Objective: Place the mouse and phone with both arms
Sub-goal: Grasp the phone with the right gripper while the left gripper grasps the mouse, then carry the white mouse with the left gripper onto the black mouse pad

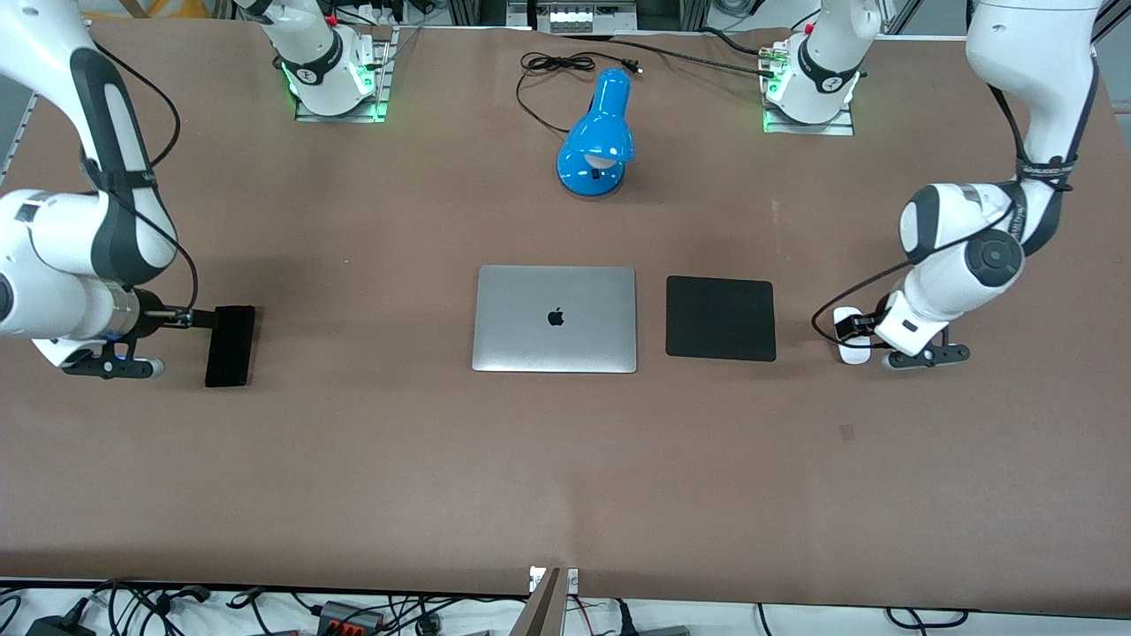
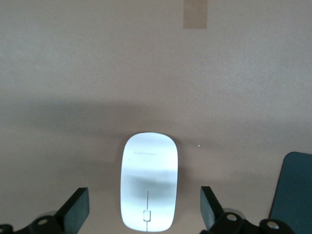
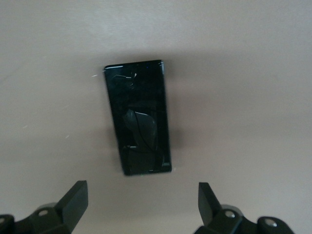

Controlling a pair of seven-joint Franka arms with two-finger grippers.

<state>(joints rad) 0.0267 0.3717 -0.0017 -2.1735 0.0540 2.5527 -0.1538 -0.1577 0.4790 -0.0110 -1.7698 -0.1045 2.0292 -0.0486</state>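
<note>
My left gripper's fingers stop above the white mouse in the left wrist view, so it is too early to close, and the gripper goes lower first.
The white mouse (image 1: 850, 352) lies on the brown table near the end of my left arm. In the left wrist view the mouse (image 2: 148, 187) sits between the two spread fingers, and neither finger touches it. My left gripper (image 1: 855, 329) is open, low over the mouse. The black phone (image 1: 230, 344) lies flat near my right arm's end. My right gripper (image 1: 181, 320) is open and empty beside it. In the right wrist view the phone (image 3: 139, 117) lies just ahead of the open fingers (image 3: 73, 200), not between them.
A closed silver laptop (image 1: 555, 318) lies mid-table with a black square pad (image 1: 720, 318) beside it, toward the mouse. The pad's edge also shows in the left wrist view (image 2: 292, 190). A blue desk lamp (image 1: 596, 141) and its black cord (image 1: 565, 64) sit near the arm bases.
</note>
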